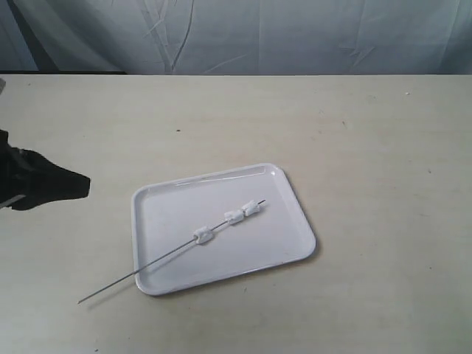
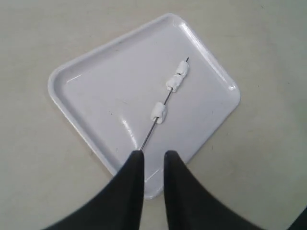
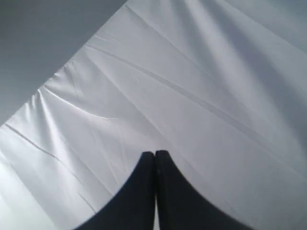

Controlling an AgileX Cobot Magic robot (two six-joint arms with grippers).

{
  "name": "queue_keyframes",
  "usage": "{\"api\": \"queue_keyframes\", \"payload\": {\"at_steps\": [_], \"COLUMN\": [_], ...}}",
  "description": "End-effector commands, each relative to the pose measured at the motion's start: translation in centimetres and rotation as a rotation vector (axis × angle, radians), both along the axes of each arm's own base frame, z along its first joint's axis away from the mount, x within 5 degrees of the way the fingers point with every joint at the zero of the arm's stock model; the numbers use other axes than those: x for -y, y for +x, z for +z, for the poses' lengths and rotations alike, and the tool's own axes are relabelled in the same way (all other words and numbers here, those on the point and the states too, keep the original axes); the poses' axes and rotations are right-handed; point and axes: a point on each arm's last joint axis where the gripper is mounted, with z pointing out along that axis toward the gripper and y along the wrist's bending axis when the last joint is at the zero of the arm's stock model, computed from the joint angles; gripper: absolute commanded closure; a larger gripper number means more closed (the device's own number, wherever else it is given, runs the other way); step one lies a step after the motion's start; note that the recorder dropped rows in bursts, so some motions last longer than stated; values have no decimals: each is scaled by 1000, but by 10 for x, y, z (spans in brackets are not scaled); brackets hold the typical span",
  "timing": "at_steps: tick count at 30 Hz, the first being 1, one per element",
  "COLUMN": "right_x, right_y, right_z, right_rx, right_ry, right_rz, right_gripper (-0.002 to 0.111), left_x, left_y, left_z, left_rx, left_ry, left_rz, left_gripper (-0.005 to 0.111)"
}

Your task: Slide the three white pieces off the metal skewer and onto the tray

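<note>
The metal skewer (image 1: 147,268) has a long bare end (image 1: 110,285), and my left gripper should grab the skewer by it next. Then the white pieces will be free to slide off.
The tray (image 1: 171,209) lies flat mid-table. Across it rests the metal skewer (image 1: 147,268), one end sticking out over the tray's near-left rim onto the table. The three white pieces (image 1: 203,235) (image 1: 234,217) (image 1: 252,209) are threaded on the part over the tray. My left gripper (image 1: 82,184) hovers left of the tray, apart from it. In the left wrist view this left gripper (image 2: 153,154) is open with nothing between its fingers, facing the tray (image 2: 105,81), skewer (image 2: 149,134) and pieces (image 2: 159,111). My right gripper (image 3: 155,153) is shut, empty, and out of the exterior view.
A beige table (image 1: 369,147) carries the tray, with a wrinkled pale cloth backdrop (image 1: 295,37) along its far edge. The right wrist view shows only that cloth (image 3: 192,96).
</note>
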Motion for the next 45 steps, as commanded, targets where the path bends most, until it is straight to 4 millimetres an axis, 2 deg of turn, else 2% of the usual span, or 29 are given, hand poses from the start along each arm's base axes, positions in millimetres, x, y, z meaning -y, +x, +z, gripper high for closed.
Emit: {"api": "queue_keyframes", "payload": {"at_steps": [1,2,4,8,10,12,13,14,15,18,21,23,27,32,35,45], "right_x": [-13,-15,-16,-15,-14,-14,-15,-16,-19,-33,-52,-59,-61,-65,-65,-66], "right_y": [-2,0,6,25,45,66,80,88,105,137,160,169,178,184,186,184], "right_z": [28,34,43,54,60,64,61,60,55,33,13,4,-5,-9,-12,-17], "right_rx": [-39,-95,-219,-484,-683,-892,-1050,-1128,-1266,-1528,-1488,-1440,-1427,-1374,-1380,-1363], "right_ry": [-261,-344,-405,-404,-402,-503,-558,-555,-545,-587,-613,-629,-639,-645,-645,-630], "right_rz": [11,6,9,51,86,122,181,223,313,629,948,1062,1092,1139,1148,1159], "right_gripper": [109,109,109,109,109,109,109,109,109,109,109,109,106,81,72,70], "left_x": [15,19,26,38,43,50,56,60,67,84,106,112,112,111,117,136], "left_y": [17,20,28,41,44,46,48,49,52,55,61,65,70,72,70,59], "left_z": [0,-2,-5,-9,-15,-26,-34,-39,-49,-64,-68,-66,-67,-87,-101,-126], "left_rx": [-23,-34,-63,-128,-215,-287,-323,-330,-344,-343,-252,-190,-153,-171,-191,-219], "left_ry": [80,118,209,385,515,597,611,610,613,568,471,450,459,553,581,626], "left_rz": [-119,-134,-136,-91,-88,-127,-154,-163,-180,-266,-345,-354,-339,-420,-462,-569], "left_gripper": [94,97,106,107,107,107,107,107,107,104,85,75,74,74,74,74]}}
